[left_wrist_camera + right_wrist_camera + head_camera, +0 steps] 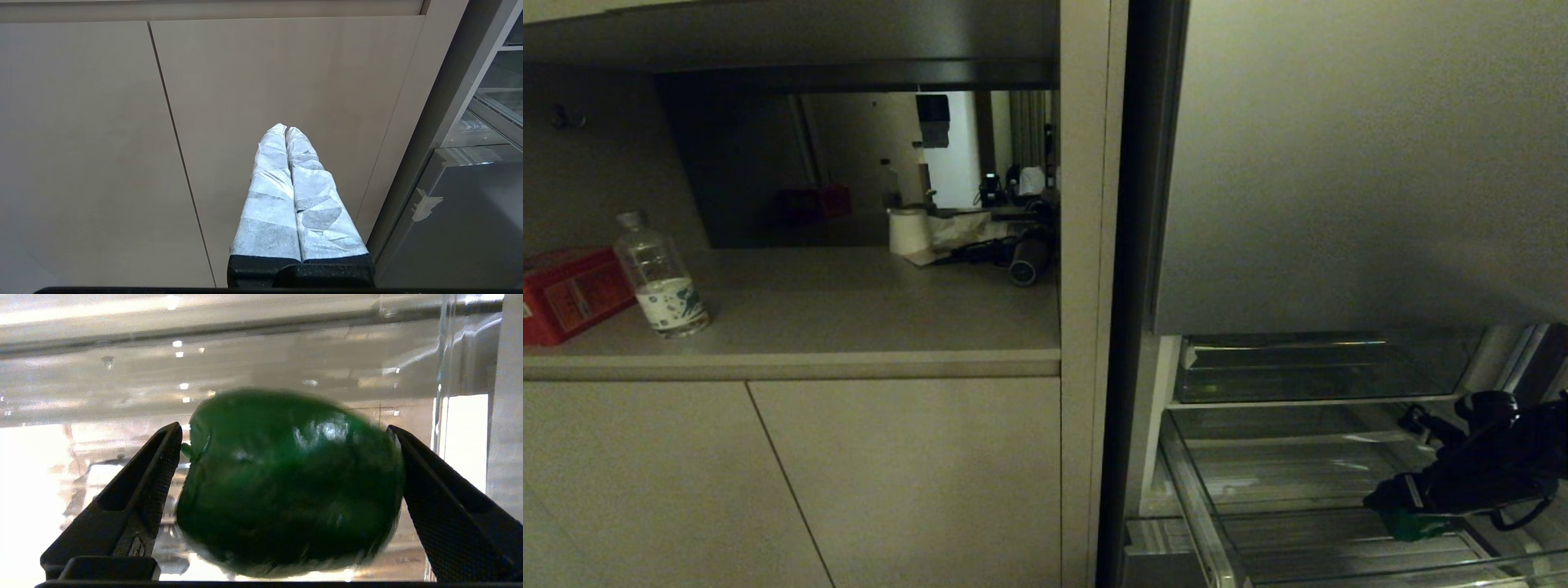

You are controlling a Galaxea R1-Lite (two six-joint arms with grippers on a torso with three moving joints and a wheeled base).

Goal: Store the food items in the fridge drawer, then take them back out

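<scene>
My right gripper should close its fingers on the item next, because they are now around the dark green item [1419, 525] [291, 482] inside the clear bin.
One of the food items, a glossy dark green rounded one [286, 486], lies between the black fingers of my right gripper [284, 428]. It is blurred while the fingers are sharp. The jaws stand wide, with a slim gap at one finger [159, 473]. In the head view this gripper [1401, 510] reaches into the fridge drawer's clear bin [1201, 506] at the lower right, the green item [1417, 527] under its tip. My left gripper [286, 130] is parked, its white-wrapped fingers pressed together in front of the cabinet doors. The drawer's grey front [470, 228] has tape scraps on its edge.
The tall grey top fridge door [1339, 163] stands above the drawer. On the counter [849, 327] to the left are a clear water bottle [662, 278], a red box [568, 290] and a paper roll [908, 233]. Beige cabinet doors [890, 490] sit below.
</scene>
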